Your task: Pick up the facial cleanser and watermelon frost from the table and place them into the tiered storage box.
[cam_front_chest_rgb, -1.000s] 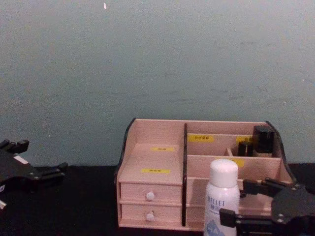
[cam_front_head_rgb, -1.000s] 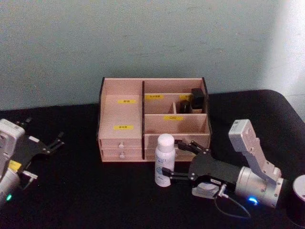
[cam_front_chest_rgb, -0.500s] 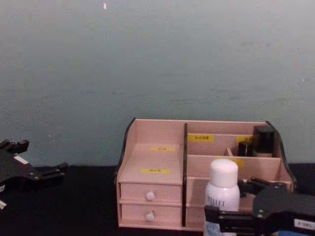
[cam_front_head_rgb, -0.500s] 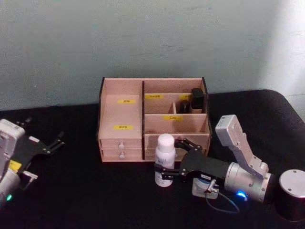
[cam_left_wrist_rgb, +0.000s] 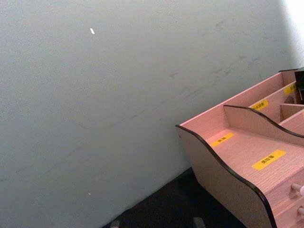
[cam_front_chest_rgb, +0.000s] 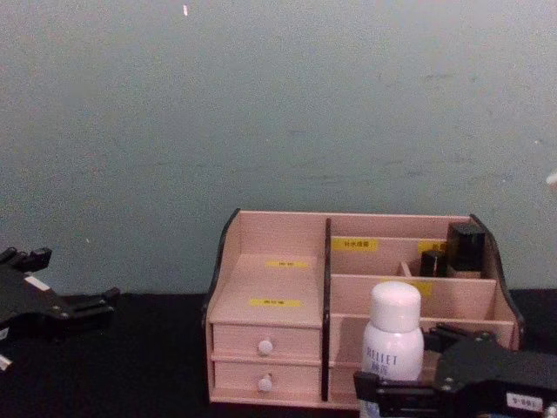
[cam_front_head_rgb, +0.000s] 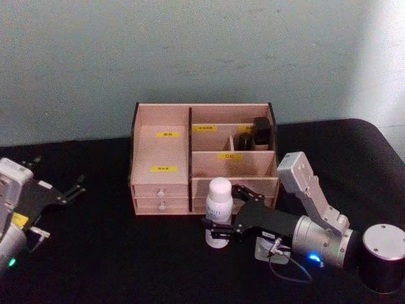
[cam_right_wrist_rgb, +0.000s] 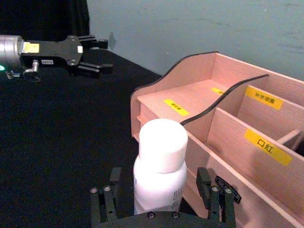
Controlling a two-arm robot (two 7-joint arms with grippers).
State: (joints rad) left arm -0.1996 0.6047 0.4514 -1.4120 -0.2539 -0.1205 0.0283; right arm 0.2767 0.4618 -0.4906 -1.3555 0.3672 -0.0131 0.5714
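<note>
The right gripper grabs the white bottle by its body (cam_front_chest_rgb: pixel 392 355) next. That keeps the white bottle's rounded cap (cam_front_chest_rgb: pixel 395 306) free on the way into the tiered storage box.
The facial cleanser (cam_front_head_rgb: pixel 218 206) (cam_right_wrist_rgb: pixel 159 161) (cam_front_chest_rgb: pixel 394 341), a tall white bottle with a rounded cap, stands upright on the black table just in front of the tiered storage box (cam_front_head_rgb: pixel 161 152) (cam_right_wrist_rgb: pixel 190 102) (cam_front_chest_rgb: pixel 270 287). My right gripper (cam_front_head_rgb: pixel 224 212) (cam_right_wrist_rgb: pixel 159 185) (cam_front_chest_rgb: pixel 409 374) is open, one finger on each side of the bottle's lower body with small gaps. A squat pale thing (cam_front_head_rgb: pixel 269 248) sits partly under my right arm; I cannot tell whether it is the watermelon frost. My left gripper (cam_front_head_rgb: pixel 77 185) (cam_right_wrist_rgb: pixel 100 54) rests open at the far left.
Small black-capped bottles (cam_front_head_rgb: pixel 259 133) (cam_front_chest_rgb: pixel 464 246) stand in the box's upper right compartment. The box's two white-knobbed drawers (cam_front_chest_rgb: pixel 265 364) face me. A grey wall stands close behind the box. Bare black table (cam_front_head_rgb: pixel 114 253) lies between the two arms.
My right arm has slid left, so its open fingers now reach further around the bottle. The bottle and my left arm have stayed in place.
</note>
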